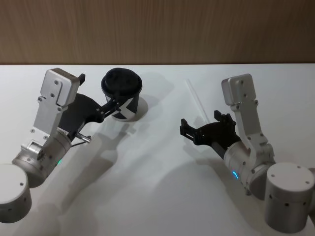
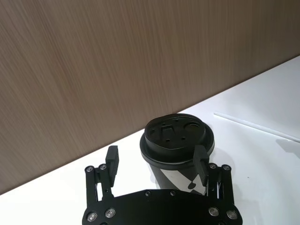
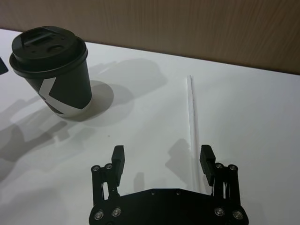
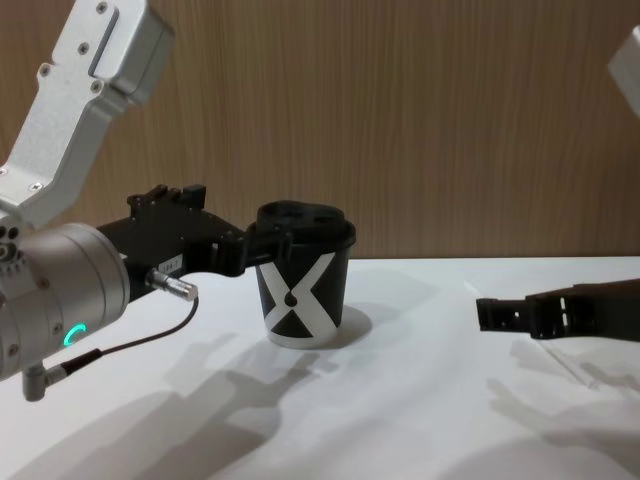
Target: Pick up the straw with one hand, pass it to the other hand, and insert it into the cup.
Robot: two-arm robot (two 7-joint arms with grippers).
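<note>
Next, my right gripper picks up the straw by its end (image 1: 204,117), so the straw's length (image 1: 194,94) stays free for my left gripper to take over.
The straw (image 1: 196,101) lies flat on the white table, right of the cup, and shows thin and pale in the right wrist view (image 3: 192,124) and the left wrist view (image 2: 255,125). My right gripper (image 1: 202,123) hovers open over the straw's near end; the straw runs just inside one fingertip (image 3: 206,157). The black cup (image 1: 123,96) with a white X (image 4: 300,290) stands upright with its lid on. My left gripper (image 1: 98,93) is open beside it, one fingertip (image 2: 200,161) close to the cup's side (image 2: 178,136), nothing gripped.
A brown wooden wall (image 1: 157,29) runs behind the table's far edge. A thin black cable with a metal plug (image 4: 170,285) hangs under the left wrist. White tabletop (image 1: 157,187) lies open between and in front of both arms.
</note>
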